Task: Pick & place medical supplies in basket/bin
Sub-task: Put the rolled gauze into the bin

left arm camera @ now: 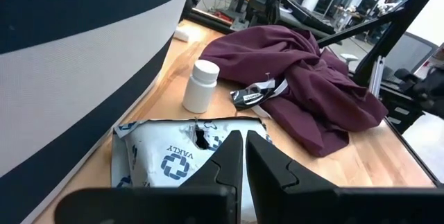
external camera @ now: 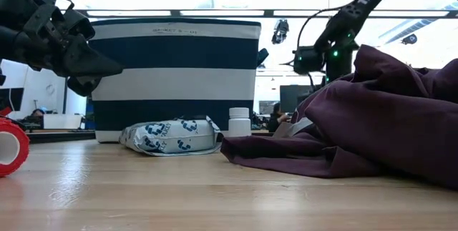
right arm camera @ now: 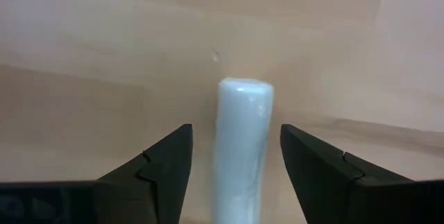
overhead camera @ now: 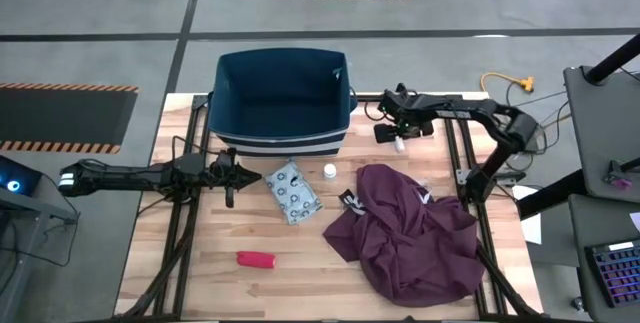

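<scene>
I need to put the white cylinder into the dark-blue bin, so next I should grab it with my right gripper by the sides of its body [overhead camera: 399, 145] [right arm camera: 241, 158].
The dark-blue bin [overhead camera: 215, 93] stands at the table's far middle. In front of it lie the pale-blue packet [overhead camera: 292, 192] and an upright white cylinder [overhead camera: 329, 172]. The red piece [overhead camera: 255, 259] lies near the front left. My left gripper [overhead camera: 232, 185] is shut and empty, raised just left of the packet [left arm camera: 166, 158]. My right gripper [overhead camera: 398, 135] is open to the right of the bin. Its fingers stand on either side of the second white cylinder [right arm camera: 243, 134], with a gap on each side.
A big maroon cloth [overhead camera: 415, 233] is heaped on the table's right half, close to the upright cylinder [left arm camera: 201, 85]. A black-and-white tag [left arm camera: 255, 93] sticks out at the cloth's edge. Bare wood shows at the front left around the red piece.
</scene>
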`<state>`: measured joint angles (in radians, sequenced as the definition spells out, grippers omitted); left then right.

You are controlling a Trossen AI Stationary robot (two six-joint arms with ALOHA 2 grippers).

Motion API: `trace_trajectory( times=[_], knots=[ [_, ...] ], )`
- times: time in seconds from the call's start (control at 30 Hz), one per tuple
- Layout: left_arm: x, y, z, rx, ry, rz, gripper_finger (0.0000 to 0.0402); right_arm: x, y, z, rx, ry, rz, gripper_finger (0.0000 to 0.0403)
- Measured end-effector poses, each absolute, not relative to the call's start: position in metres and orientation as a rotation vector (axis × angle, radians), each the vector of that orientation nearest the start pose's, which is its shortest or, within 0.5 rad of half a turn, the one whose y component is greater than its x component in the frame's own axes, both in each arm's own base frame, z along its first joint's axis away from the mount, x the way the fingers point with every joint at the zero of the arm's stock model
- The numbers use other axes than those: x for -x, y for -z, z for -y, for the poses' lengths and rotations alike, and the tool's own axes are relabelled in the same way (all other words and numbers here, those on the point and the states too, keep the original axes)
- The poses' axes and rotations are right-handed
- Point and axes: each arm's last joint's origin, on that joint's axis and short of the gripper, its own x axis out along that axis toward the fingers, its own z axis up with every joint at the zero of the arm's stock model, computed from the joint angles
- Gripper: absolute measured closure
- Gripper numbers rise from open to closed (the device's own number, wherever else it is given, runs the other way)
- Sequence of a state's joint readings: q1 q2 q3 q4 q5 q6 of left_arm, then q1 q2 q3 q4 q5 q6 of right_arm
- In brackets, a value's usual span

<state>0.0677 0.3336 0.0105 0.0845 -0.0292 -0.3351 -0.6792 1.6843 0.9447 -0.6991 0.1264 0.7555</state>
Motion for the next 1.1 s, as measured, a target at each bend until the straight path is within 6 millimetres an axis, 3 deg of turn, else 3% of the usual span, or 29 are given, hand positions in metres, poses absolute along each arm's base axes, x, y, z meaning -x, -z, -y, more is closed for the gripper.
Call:
trace_trajectory(
  times=[0.27,0.53,0.7,0.8,0.93,1.1],
  knots=[
    [-0.116,-0.146,-0.009,0.334,-0.137,-0.219,0.0400,-0.221,-0.134,0.184,-0.983,1.203,-1.182,0.0210],
    [-0.115,-0.146,-0.009,0.312,-0.135,-0.223,0.0400,-0.218,-0.143,0.181,-0.973,1.205,-1.163,0.0315],
    [-0.115,-0.146,-0.009,0.311,-0.136,-0.224,0.0400,-0.216,-0.161,0.179,-0.987,1.188,-1.077,0.0366],
    [-0.115,-0.146,-0.009,0.311,-0.136,-0.224,0.0400,-0.216,-0.185,0.177,-1.009,1.130,-0.985,0.0369],
    [-0.116,-0.146,-0.009,0.311,-0.137,-0.223,0.0400,-0.213,-0.235,0.172,-0.996,1.140,-0.736,0.0355],
    [-0.115,-0.146,-0.009,0.311,-0.137,-0.224,0.0400,-0.215,-0.306,0.160,-0.736,1.006,-0.313,0.0349]
  ],
)
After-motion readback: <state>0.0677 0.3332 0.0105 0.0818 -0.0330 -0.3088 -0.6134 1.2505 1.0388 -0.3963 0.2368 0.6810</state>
